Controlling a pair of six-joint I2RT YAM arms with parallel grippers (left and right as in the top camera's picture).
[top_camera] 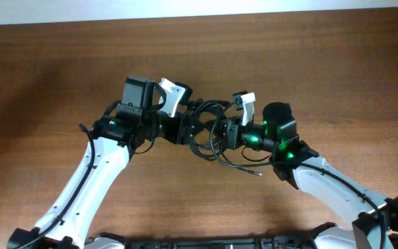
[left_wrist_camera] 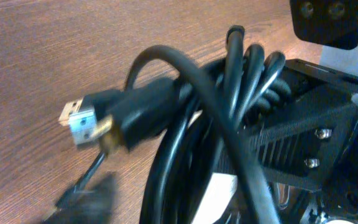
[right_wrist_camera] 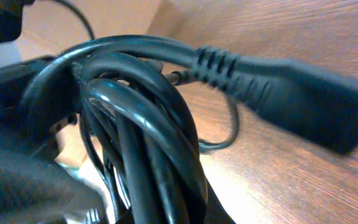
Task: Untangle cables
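Note:
The tangle's loops are opposite my right gripper, so my left gripper will grab the tangle there next. That leaves the plug ends free to untangle the cables.
The cables [top_camera: 209,135] are a black tangle of loops at the table's middle, held up between my two arms. One thin end [top_camera: 254,171] trails onto the wood. My left gripper [top_camera: 189,128] is at the tangle's left side and my right gripper [top_camera: 224,133] at its right. In the left wrist view the loops [left_wrist_camera: 191,143] cross the middle and a blurred finger shows at the lower left; a silver-tipped plug [left_wrist_camera: 79,121] sticks out to the left. In the right wrist view the thick bundle [right_wrist_camera: 148,155] runs down into my shut jaws, and a ribbed plug [right_wrist_camera: 260,87] juts right.
Bare brown wooden table [top_camera: 61,76] lies all round the tangle. The right arm's black gripper body [left_wrist_camera: 316,137] stands close behind the loops in the left wrist view. A white part [left_wrist_camera: 219,190] shows behind the loops.

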